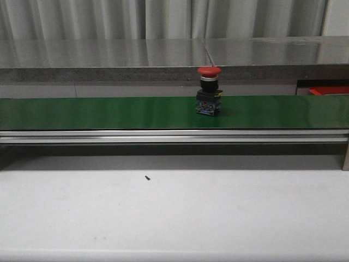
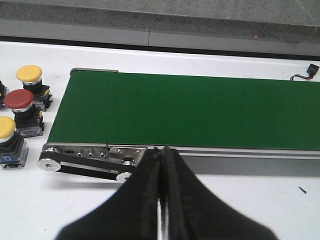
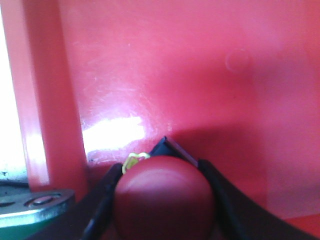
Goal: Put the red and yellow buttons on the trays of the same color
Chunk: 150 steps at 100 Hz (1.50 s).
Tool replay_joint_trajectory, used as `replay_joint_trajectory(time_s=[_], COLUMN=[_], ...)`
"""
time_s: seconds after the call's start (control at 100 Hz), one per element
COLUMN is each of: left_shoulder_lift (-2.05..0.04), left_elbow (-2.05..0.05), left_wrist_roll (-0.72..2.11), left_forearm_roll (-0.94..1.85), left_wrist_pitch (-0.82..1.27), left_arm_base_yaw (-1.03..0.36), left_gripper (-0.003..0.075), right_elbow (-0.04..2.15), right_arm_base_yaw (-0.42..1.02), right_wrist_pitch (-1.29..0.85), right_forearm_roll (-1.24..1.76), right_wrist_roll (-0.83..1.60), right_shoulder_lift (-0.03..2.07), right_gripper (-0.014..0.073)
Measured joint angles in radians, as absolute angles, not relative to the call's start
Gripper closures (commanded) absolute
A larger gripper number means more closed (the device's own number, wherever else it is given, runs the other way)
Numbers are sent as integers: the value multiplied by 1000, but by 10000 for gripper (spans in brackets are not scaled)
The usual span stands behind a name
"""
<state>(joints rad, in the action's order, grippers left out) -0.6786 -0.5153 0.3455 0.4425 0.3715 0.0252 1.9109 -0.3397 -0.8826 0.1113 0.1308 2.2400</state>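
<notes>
The red button's dark base point(image 3: 172, 148) sits on the red tray's bottom in the right wrist view, so the button would stay there and it is time for my right gripper to open now.
A red button point(image 1: 209, 90) with a black and blue base stands upright on the green conveyor belt point(image 1: 109, 112) in the front view; neither gripper shows there. In the right wrist view my right gripper point(image 3: 161, 167) is shut on another red button point(image 3: 162, 200), its fingers against both sides of the cap, just over the floor of the red tray point(image 3: 175, 75). My left gripper point(image 2: 162, 155) is shut and empty, hovering in front of the belt's near rail point(image 2: 225, 152). Off the belt's end stand two yellow buttons point(image 2: 30, 75) point(image 2: 6, 129) and a red one point(image 2: 19, 100).
A corner of the red tray point(image 1: 329, 90) shows behind the belt's right end. A grey counter point(image 1: 163, 54) runs behind the belt. White table point(image 1: 174, 218) lies in front, with a small dark screw point(image 1: 147, 177). A conveyor roller end point(image 3: 30, 207) sits beside the tray.
</notes>
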Motion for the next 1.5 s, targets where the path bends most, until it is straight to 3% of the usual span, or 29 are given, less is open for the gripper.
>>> replay_joint_trajectory(time_s=[0.15,0.24,0.52,0.81,1.24,1.5], left_shoulder_lift=[-679,-679,-679,-679,-679,-679], left_elbow=[-515,-515,-515,-515,-515,-515], left_wrist_roll=[346,346,346,346,346,346], left_forearm_roll=[443,443,443,443,443,443], left_wrist_pitch=[372,372,372,372,372,372], left_arm_base_yaw=[25,25,25,25,25,25], left_gripper=[739,739,739,739,739,739], right_elbow=[1911,1913,1914,1889,1336,1277], right_arm_base_yaw=[-346,-348,-350,-328,-287,-166], right_wrist_pitch=[-887,-891,-899,-957,-936,-957], right_forearm_roll=[111,111,111,111,190,195], right_wrist_roll=[131,131,131,223,364,377], right_shoulder_lift=[2240,2240,2184,1975,1559,1507], right_gripper=[113,34,33,33,33,33])
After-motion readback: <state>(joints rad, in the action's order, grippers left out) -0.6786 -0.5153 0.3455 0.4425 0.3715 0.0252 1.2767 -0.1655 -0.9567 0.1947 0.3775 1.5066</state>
